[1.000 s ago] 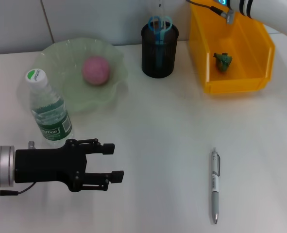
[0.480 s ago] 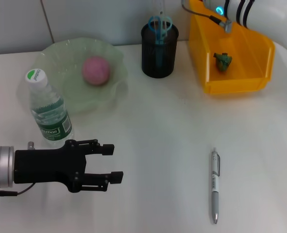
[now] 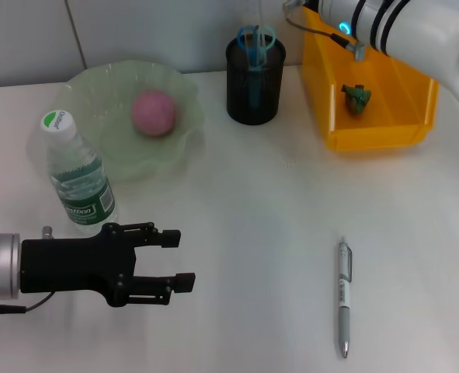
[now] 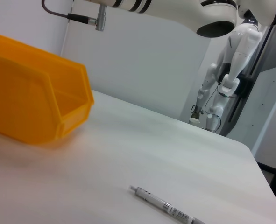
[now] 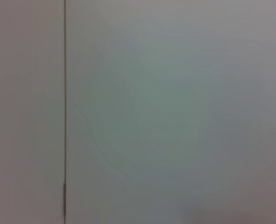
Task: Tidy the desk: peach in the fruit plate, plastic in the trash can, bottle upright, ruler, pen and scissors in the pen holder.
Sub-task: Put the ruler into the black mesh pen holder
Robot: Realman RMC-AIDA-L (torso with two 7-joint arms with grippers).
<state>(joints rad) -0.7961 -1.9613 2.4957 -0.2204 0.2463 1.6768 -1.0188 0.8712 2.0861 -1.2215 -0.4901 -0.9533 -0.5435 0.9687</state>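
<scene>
My right gripper opens now, since the clear ruler's lower part stands inside the pen holder's rim (image 3: 254, 48), and the ruler would stay there.
The pink peach (image 3: 153, 113) lies in the pale-green fruit plate (image 3: 105, 85) at the back left of the desk (image 3: 268, 217). In front of the plate the bottle (image 3: 77, 177) stands upright. Blue-handled scissors (image 3: 255, 39) and the clear ruler (image 3: 255, 11) stick up out of the black mesh pen holder (image 3: 254, 85). A crumpled green plastic piece (image 3: 356, 98) rests inside the yellow trash can (image 3: 369, 132), whose walls hide it in the left wrist view (image 4: 30, 109). The pen (image 3: 344, 307) (image 4: 168, 211) lies flat on the desk at the front right. My left gripper (image 3: 184, 258) hovers open and empty at the front left, just below the bottle.
My right arm (image 3: 404, 27) reaches in at the top right over the trash can's back wall; its fingers are beyond the frame edge. The right wrist view holds only a plain wall. A wall runs behind the desk.
The right arm has come down a little over the trash can's back. The left gripper and all objects have stayed put.
</scene>
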